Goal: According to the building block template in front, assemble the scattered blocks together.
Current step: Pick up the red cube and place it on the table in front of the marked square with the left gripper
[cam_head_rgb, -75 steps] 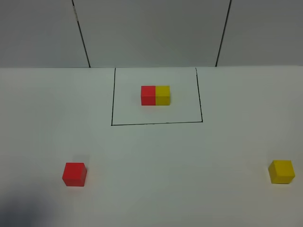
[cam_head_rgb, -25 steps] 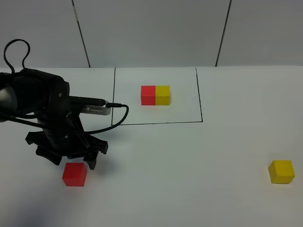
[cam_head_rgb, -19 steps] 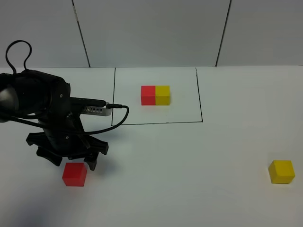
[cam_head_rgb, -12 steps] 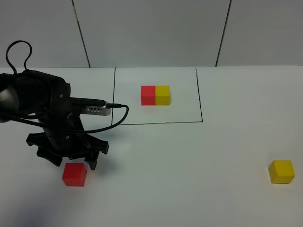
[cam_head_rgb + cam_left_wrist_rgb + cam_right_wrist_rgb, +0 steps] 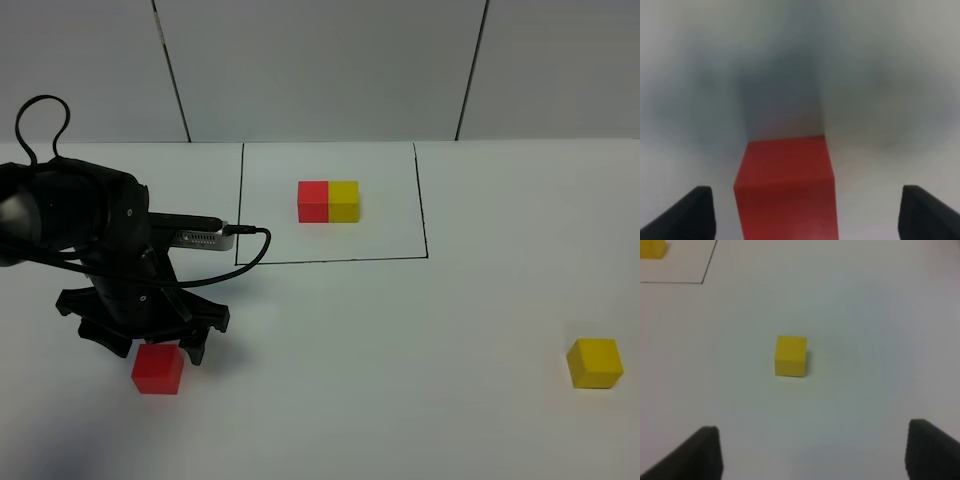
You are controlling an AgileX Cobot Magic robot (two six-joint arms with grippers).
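I will build a copy of the red-and-yellow template (image 5: 328,201), so next I will grab the loose red block (image 5: 158,368) by its opposite sides with my left gripper.
A loose red block (image 5: 158,368) sits on the white table at the near left; it also shows in the left wrist view (image 5: 785,190). My left gripper (image 5: 155,349) is open and hovers right over it, with the fingertips (image 5: 699,212) higher than the block and apart from it. A loose yellow block (image 5: 595,362) sits at the near right and shows in the right wrist view (image 5: 791,356). My right gripper (image 5: 818,455) is open and empty, back from the yellow block; its arm is out of the exterior view. The template, a red-and-yellow pair (image 5: 328,201), stands at the back.
A black-outlined rectangle (image 5: 330,262) on the white table frames the template. A grey panelled wall (image 5: 320,70) rises behind the table. The left arm's cable (image 5: 250,255) loops toward the rectangle's left line.
The left arm came into view from the left and now sits a little lower over the red block. The blocks have not moved.
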